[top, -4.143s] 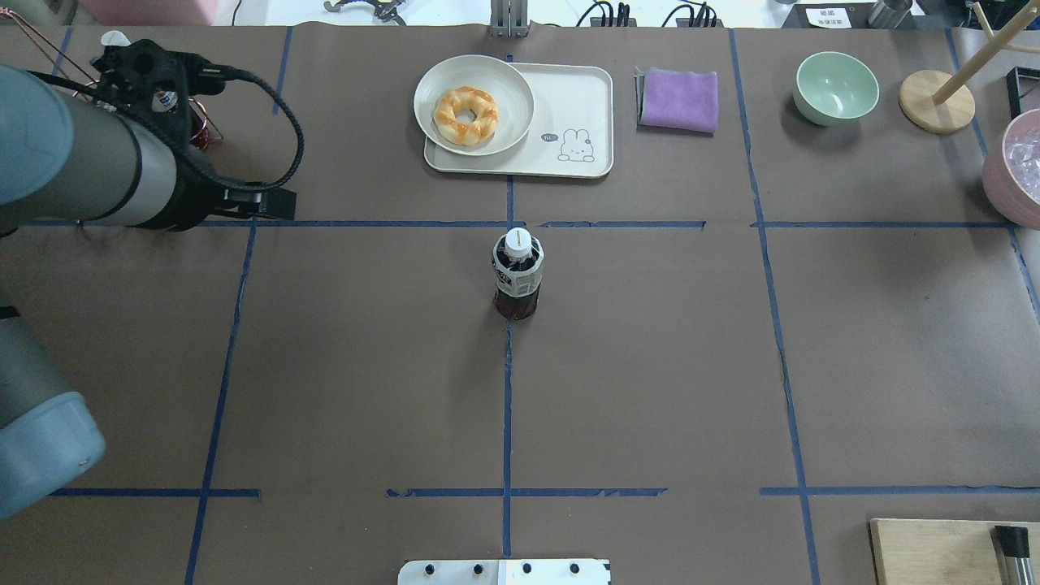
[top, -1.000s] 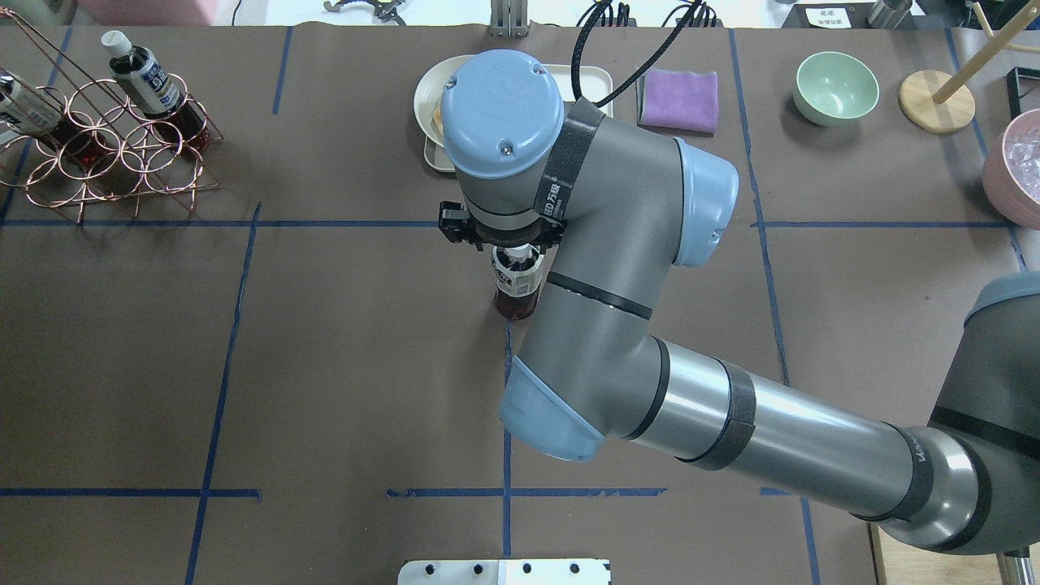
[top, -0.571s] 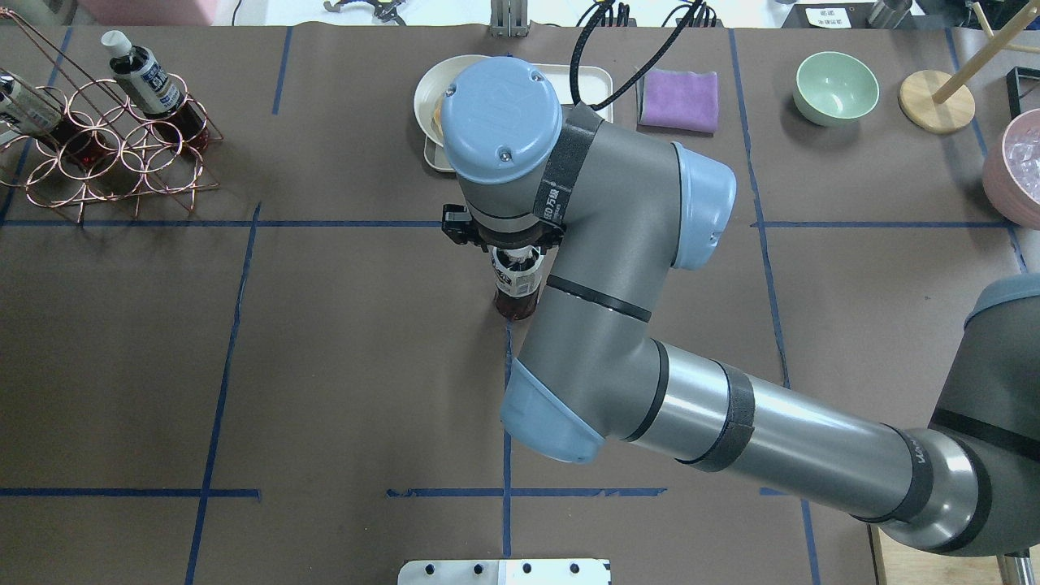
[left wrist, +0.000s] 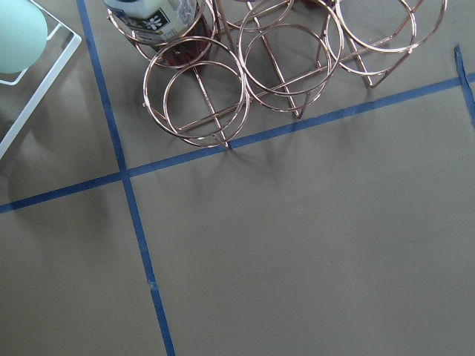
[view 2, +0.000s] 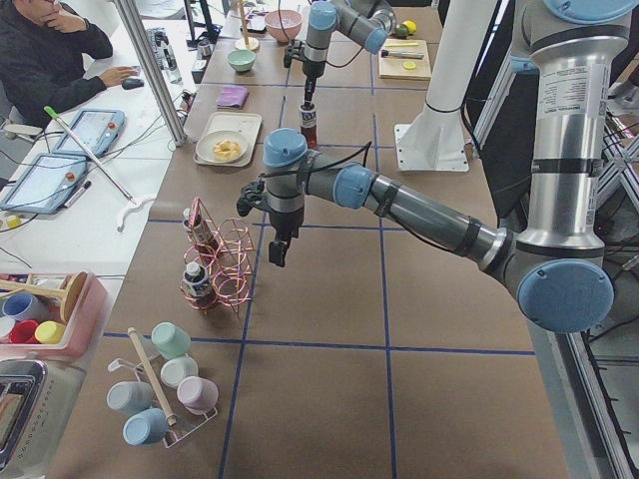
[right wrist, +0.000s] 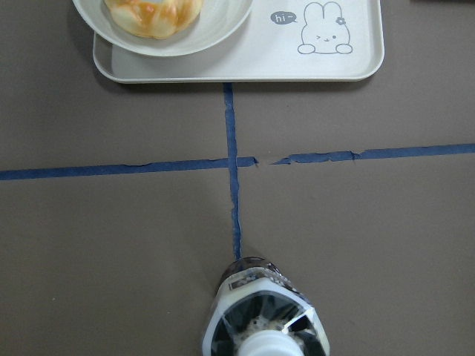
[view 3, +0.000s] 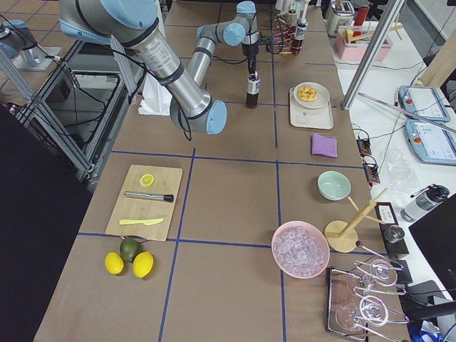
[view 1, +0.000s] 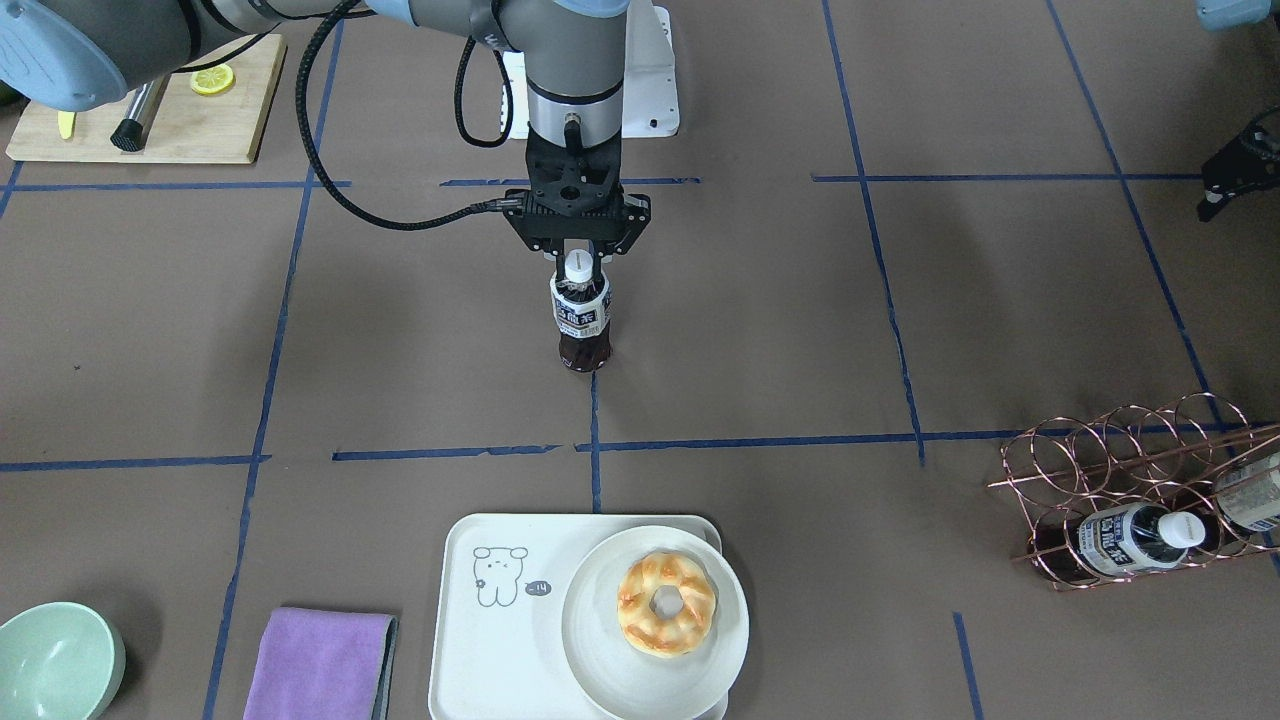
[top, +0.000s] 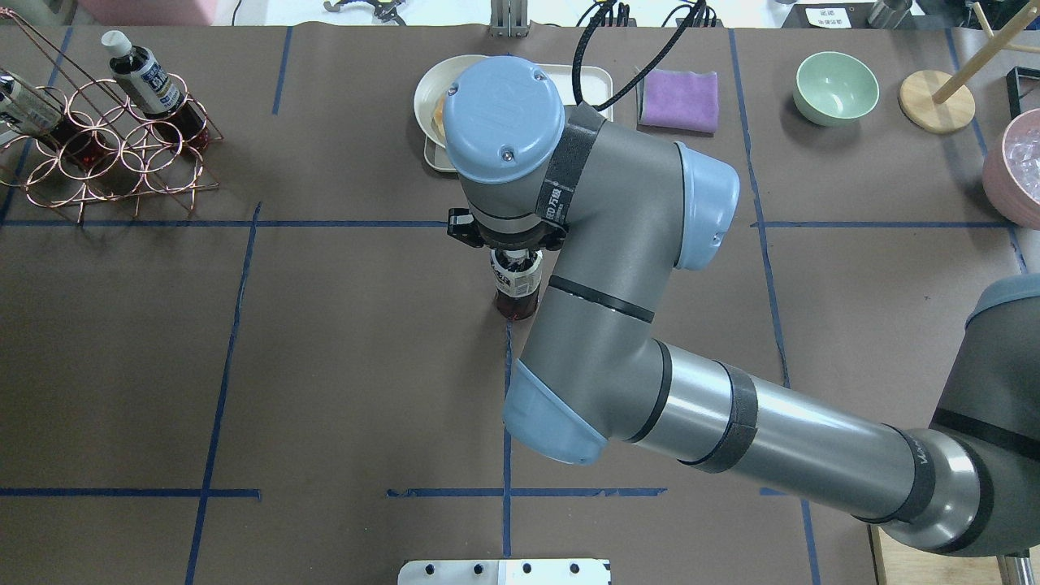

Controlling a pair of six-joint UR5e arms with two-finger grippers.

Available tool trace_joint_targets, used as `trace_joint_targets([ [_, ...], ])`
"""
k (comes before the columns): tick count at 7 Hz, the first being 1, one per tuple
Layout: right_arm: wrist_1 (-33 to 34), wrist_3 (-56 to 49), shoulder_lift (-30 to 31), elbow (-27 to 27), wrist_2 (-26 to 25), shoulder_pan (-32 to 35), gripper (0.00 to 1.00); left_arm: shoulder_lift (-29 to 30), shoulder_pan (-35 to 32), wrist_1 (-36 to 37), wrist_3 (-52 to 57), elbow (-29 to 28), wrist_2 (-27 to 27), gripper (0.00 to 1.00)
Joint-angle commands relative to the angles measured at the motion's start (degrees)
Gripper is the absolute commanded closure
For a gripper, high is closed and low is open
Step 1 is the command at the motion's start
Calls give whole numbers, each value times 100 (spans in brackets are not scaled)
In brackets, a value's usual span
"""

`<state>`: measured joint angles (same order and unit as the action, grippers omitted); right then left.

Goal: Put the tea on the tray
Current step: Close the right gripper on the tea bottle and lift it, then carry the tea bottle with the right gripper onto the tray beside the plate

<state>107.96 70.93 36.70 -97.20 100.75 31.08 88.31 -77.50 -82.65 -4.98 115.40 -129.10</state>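
Observation:
I need to grab the tea by its white cap (view 1: 578,264) next with my right gripper, so that I can place the tea on the tray (view 1: 490,640).
The tea (view 1: 582,320) stands upright on the brown table mat at the centre, also seen in the overhead view (top: 517,288) and at the bottom of the right wrist view (right wrist: 263,315). My right gripper (view 1: 578,262) points straight down over it, closing, with a finger on each side of the white cap. The tray (view 1: 490,640) lies beyond the bottle, with a bare rabbit-printed part (right wrist: 326,67) beside a white plate (view 1: 590,620) that holds a doughnut. My left gripper (view 1: 1215,195) hangs near the copper rack (view 1: 1120,470); I cannot tell whether it is open or shut.
The copper rack (top: 106,154) holds more tea bottles (top: 150,77). A purple cloth (view 1: 320,660) and a green bowl (view 1: 55,660) lie beside the tray. A wooden cutting board (view 1: 150,110) with a knife is near the robot's right. A pink bowl of ice (top: 1016,162) stands at the far right.
Four seconds ago my left arm was at the rack and the bottle stood alone. My right arm has since come over the bottle and sunk slightly around its cap in the last second.

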Motion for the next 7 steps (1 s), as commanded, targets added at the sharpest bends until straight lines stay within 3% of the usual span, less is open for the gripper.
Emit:
trace_joint_targets([
  [1, 241, -26, -101, -193, 32, 125, 100, 2, -10, 3, -3, 9, -1, 0],
  [5, 42, -762, -190, -37, 59, 898, 100, -234, -37, -6, 15, 35, 8, 0],
  [7, -842, -905, -338, 882, 67, 1258, 100, -235, -37, -6, 15, 18, 8, 0],
])
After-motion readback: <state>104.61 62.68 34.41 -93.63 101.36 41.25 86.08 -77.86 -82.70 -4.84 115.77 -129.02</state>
